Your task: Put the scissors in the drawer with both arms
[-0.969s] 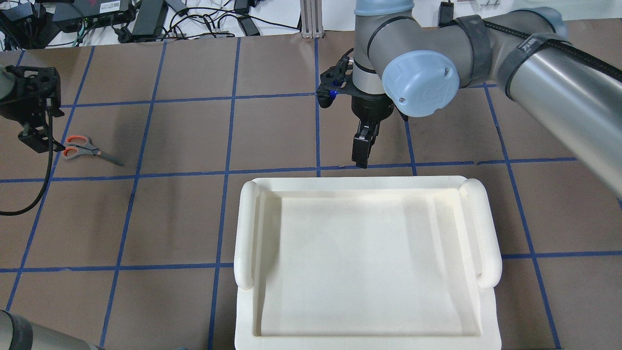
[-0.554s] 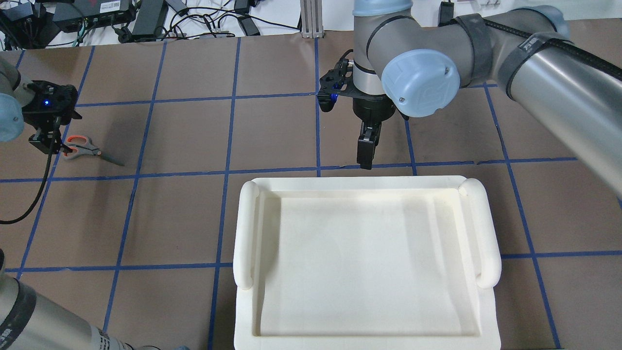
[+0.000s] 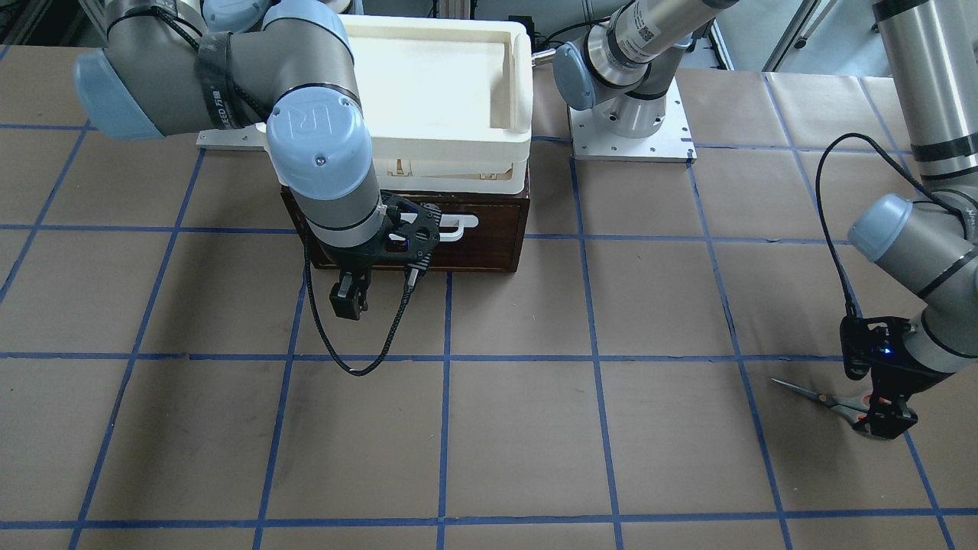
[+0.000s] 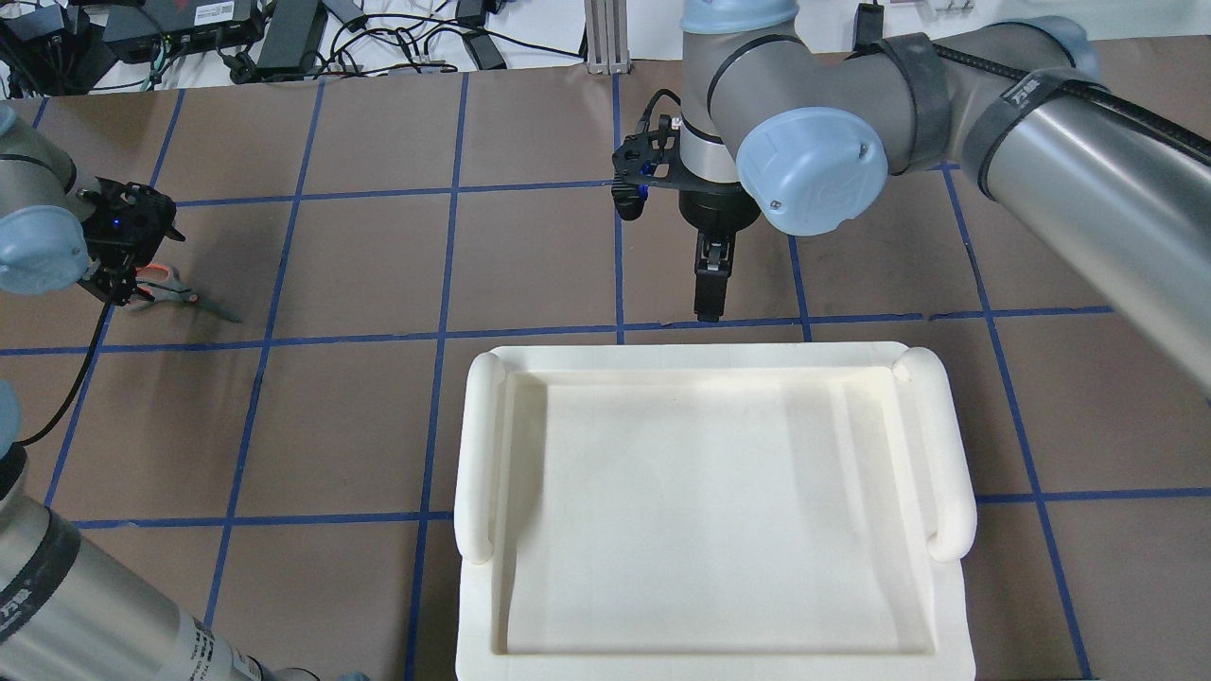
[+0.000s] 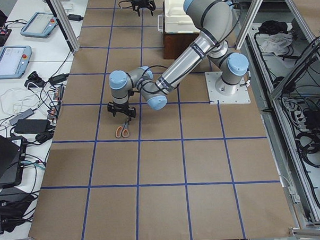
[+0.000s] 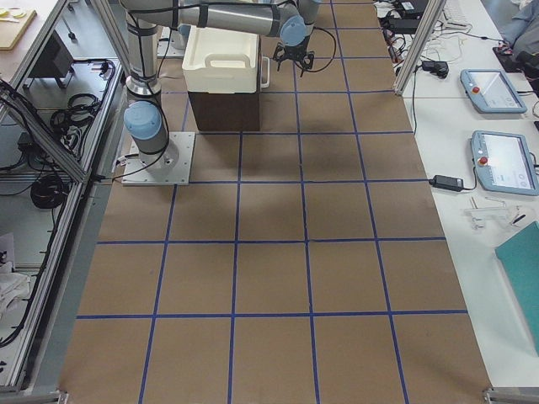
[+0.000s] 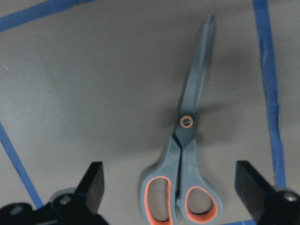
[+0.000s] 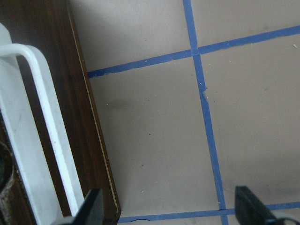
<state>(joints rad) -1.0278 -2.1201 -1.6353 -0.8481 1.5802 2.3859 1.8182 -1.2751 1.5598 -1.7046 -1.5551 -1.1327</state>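
I should next use my left gripper to grab the scissors by their orange-lined handles, because the pointed blades of the scissors are bare.
The scissors [image 7: 185, 154] lie flat on the brown table at the robot's far left, blades pointing away from the wrist camera; they also show in the overhead view [image 4: 180, 296] and the front view [image 3: 821, 397]. My left gripper [image 7: 169, 174] is open and sits low over the orange-lined handles, one finger on each side, in the overhead view [image 4: 118, 279] too. My right gripper [image 4: 708, 303] is open and empty, hanging in front of the shut dark brown drawer [image 3: 481, 248] beside its white bar handle [image 8: 49, 140].
A cream-white tray [image 4: 478, 445] rests on top of the drawer unit. Cables and power bricks [image 4: 284, 38] lie past the table's far edge. The left arm's base plate [image 3: 630, 134] stands beside the drawer unit. Blue tape lines grid the table.
My left gripper has moved toward the scissors and now covers their handles in the overhead view. The right gripper has shifted and turned only slightly.
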